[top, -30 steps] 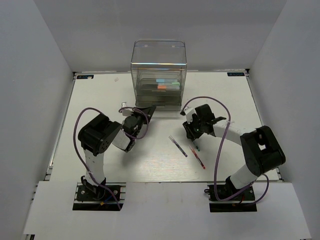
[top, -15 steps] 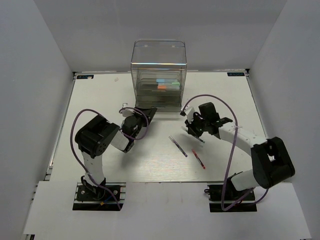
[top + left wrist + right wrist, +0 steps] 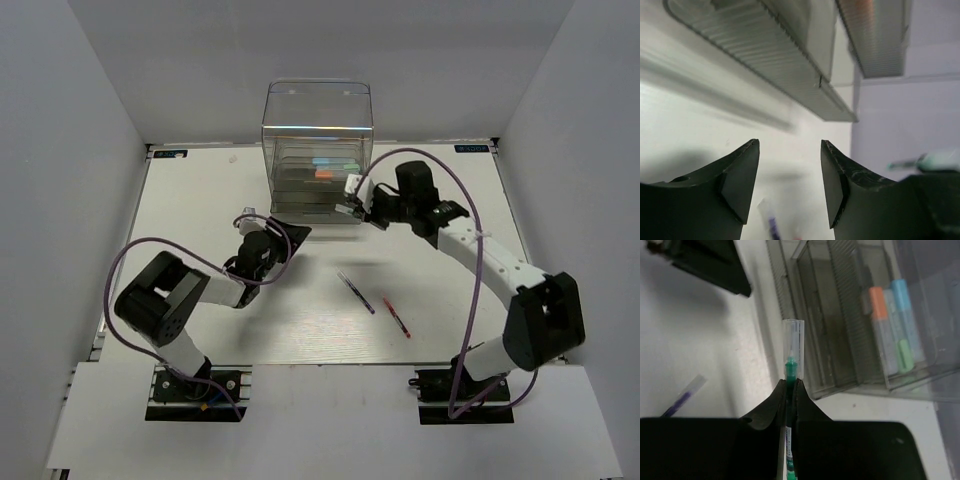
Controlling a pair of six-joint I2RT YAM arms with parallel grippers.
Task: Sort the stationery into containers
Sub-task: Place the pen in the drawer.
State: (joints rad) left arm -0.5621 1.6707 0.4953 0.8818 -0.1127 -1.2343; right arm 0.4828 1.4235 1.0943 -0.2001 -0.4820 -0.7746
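Note:
Only the green pen's cap reaches the edge of the lower drawer, so the pen would fall outside if I opened now. My right gripper should first move it about 7 cm outward and about 6 cm to the left, into the drawer, and then let go.
The clear organiser (image 3: pixel 317 150) stands at the back centre; orange, light-blue and mint markers (image 3: pixel 892 327) lie in one of its drawers. My right gripper (image 3: pixel 356 203) is shut on a green pen (image 3: pixel 791 367) with a clear cap, held just in front of the organiser's lower drawers (image 3: pixel 832 325). My left gripper (image 3: pixel 292 232) is open and empty, low over the table near the organiser's front left corner (image 3: pixel 785 55). A dark pen (image 3: pixel 355 292) and a red pen (image 3: pixel 396 317) lie on the table between the arms.
White walls enclose the table on three sides. The left arm's purple cable (image 3: pixel 130 262) loops beside it. The right arm (image 3: pixel 480 250) stretches across the right half of the table. The dark pen's tip shows blurred between the left fingers (image 3: pixel 771 225).
My right gripper has lifted the green pen off the table and carried it back-left to the organiser's front. My left gripper has shifted slightly toward the front, away from the organiser.

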